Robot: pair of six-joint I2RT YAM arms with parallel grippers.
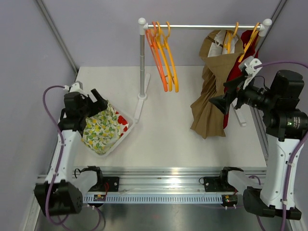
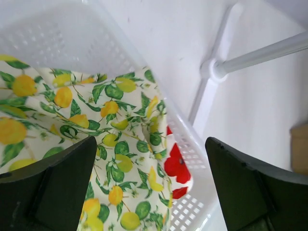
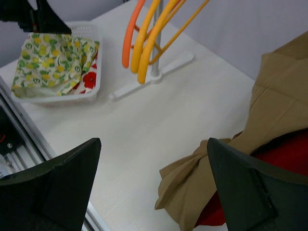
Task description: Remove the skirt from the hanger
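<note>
The skirt (image 1: 210, 91) needs to stay free so that it can be removed. My right gripper should next grab the tan skirt's yellow hanger by its hook's stem (image 1: 235, 33).
A tan skirt (image 1: 210, 91) hangs from a yellow hanger (image 1: 231, 36) at the right end of the rail (image 1: 202, 27); its hem rests on the table. A red garment (image 1: 238, 67) hangs behind it on another yellow hanger (image 1: 250, 38). My right gripper (image 1: 226, 96) is open and empty, right beside the tan skirt at mid height. In the right wrist view the tan skirt (image 3: 269, 110) and the red garment (image 3: 284, 159) lie at the right, by my right finger. My left gripper (image 1: 98, 103) is open and empty over the basket.
A white basket (image 1: 126, 129) at the left holds a lemon-print cloth (image 1: 101, 127) over a red-flowered one (image 2: 175, 163). Empty orange and yellow hangers (image 1: 163, 53) hang at the rail's left end. The rack's post (image 1: 142, 62) and foot (image 1: 139, 108) stand mid-table.
</note>
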